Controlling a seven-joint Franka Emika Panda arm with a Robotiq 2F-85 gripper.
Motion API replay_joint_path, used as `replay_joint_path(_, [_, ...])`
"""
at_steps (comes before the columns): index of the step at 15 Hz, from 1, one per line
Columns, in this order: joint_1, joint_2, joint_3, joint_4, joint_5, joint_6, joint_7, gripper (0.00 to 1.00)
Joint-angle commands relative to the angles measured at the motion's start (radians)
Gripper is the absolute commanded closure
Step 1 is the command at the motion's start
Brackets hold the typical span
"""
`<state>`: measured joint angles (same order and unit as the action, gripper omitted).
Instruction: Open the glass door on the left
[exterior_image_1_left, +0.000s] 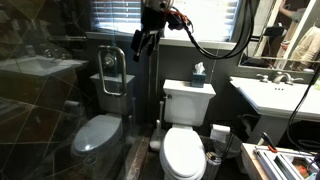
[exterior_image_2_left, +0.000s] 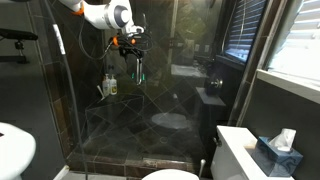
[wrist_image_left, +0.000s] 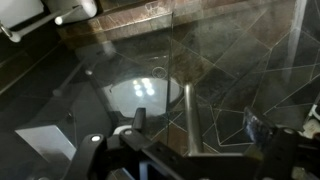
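The gripper isn't ready to close on the handle's bar yet and needs to move about 8 cm outward toward it first: the bar lines up between its open fingers but lies beyond them.
The glass door (exterior_image_1_left: 60, 115) is a tall clear reflective shower panel, seen in both exterior views (exterior_image_2_left: 105, 125). Its chrome loop handle (exterior_image_1_left: 113, 70) sits at the panel's edge. My gripper (exterior_image_1_left: 143, 42) hangs from the arm at the top, just beside the handle, and also shows in an exterior view (exterior_image_2_left: 133, 58). In the wrist view the gripper (wrist_image_left: 205, 128) is open, with one straight bar of the handle (wrist_image_left: 188, 112) lined up between its two fingers but lying beyond them. Neither finger visibly touches the bar.
A white toilet (exterior_image_1_left: 186, 135) with a tissue box (exterior_image_1_left: 199, 74) on its tank stands beside the door. A white sink (exterior_image_1_left: 275, 95) is further along. A window with slatted blinds (exterior_image_1_left: 125, 15) is behind the arm. A bottle (exterior_image_2_left: 110, 87) stands inside the shower.
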<state>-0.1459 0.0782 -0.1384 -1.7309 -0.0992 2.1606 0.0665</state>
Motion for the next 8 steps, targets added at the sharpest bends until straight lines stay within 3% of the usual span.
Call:
replay_joint_path(1, [-0.012,0.043,0.003,0.050,0.113,0.056,-0.127,0.00])
replay_joint_path(8, [-0.021,0.111,-0.003,0.089,0.113,0.211,-0.181,0.00])
